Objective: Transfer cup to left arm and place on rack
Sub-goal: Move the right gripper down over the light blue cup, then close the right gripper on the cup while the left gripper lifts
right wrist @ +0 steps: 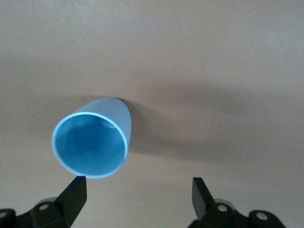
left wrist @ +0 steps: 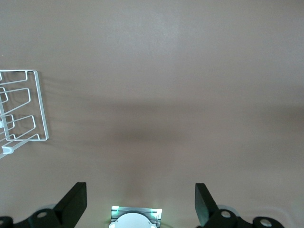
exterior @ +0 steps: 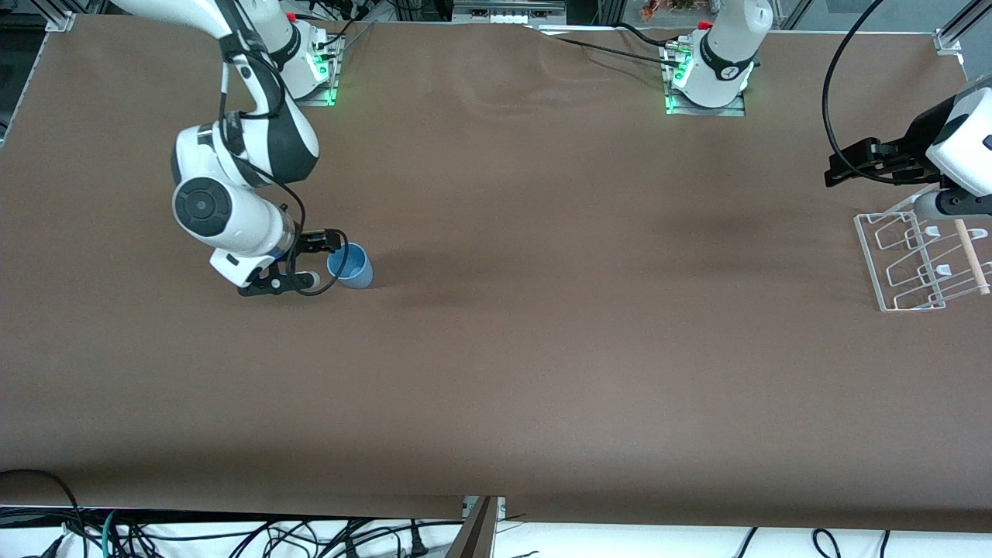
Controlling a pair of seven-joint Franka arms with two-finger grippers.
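Next, my right gripper grabs the cup by its rim. That keeps the light-blue cup's bottom free for the handover.
The light-blue cup stands upright on the brown table toward the right arm's end. My right gripper is open and empty, low over the table right beside the cup. In the right wrist view the cup shows its open mouth next to one fingertip, outside the gap of the right gripper. My left gripper is open and empty, up in the air beside the rack. The rack carries a wooden dowel. In the left wrist view the left gripper is wide open, with the rack's corner at the edge.
The right arm's base and the left arm's base stand with green lights at the table's edge farthest from the front camera. The left arm's base also shows in the left wrist view. Loose cables hang below the nearest edge.
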